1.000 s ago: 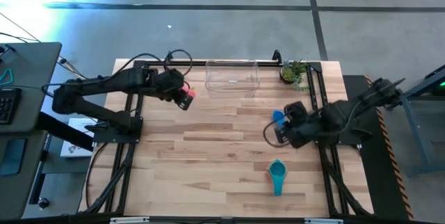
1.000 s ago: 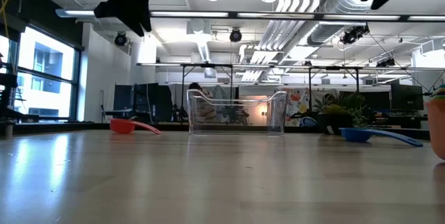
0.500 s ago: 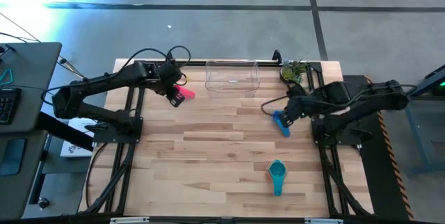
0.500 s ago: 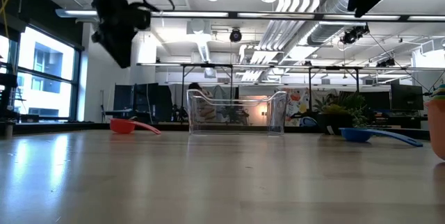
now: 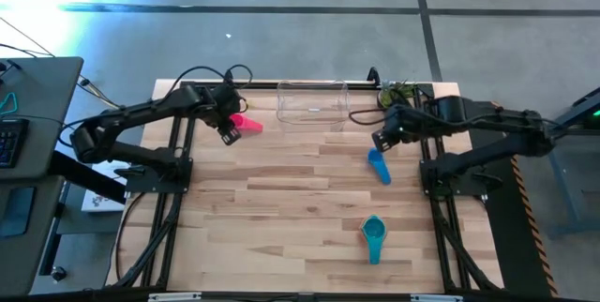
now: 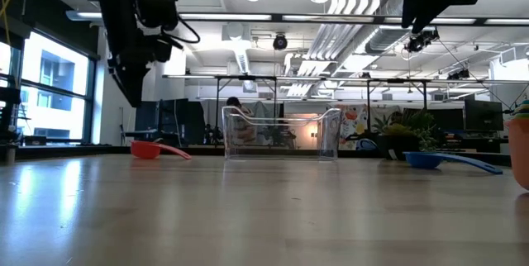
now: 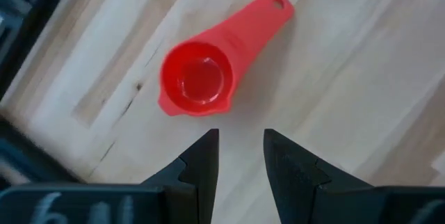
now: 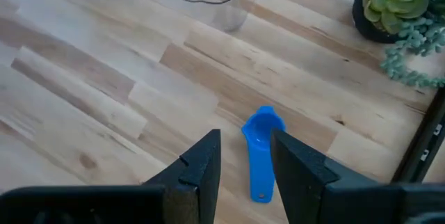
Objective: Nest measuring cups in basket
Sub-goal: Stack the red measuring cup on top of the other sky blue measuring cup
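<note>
The left gripper grabs the red measuring cup by the rim of its bowl next, to nest the measuring cups together.
A red measuring cup lies on the table left of the clear basket, bowl up, its handle sloping from the rim down to the wood. My left gripper hovers open just above and beside it, touching nothing; the wrist view shows the cup beyond the fingertips. A blue measuring cup lies right of the basket. My right gripper hangs open high above it; the cup shows far below, past the fingers. A teal measuring cup lies near the front edge.
A small potted plant stands at the far right corner, close to my right arm. The basket stands upright at the far edge with nothing in it. Bare wood lies between the cups in the table's middle.
My left gripper has come down toward the red cup, shifted a little toward the table's left edge and rolled about its own axis. My right gripper has swung toward the far edge, from the near side of the blue cup to its far side. The cups have stayed in place.
</note>
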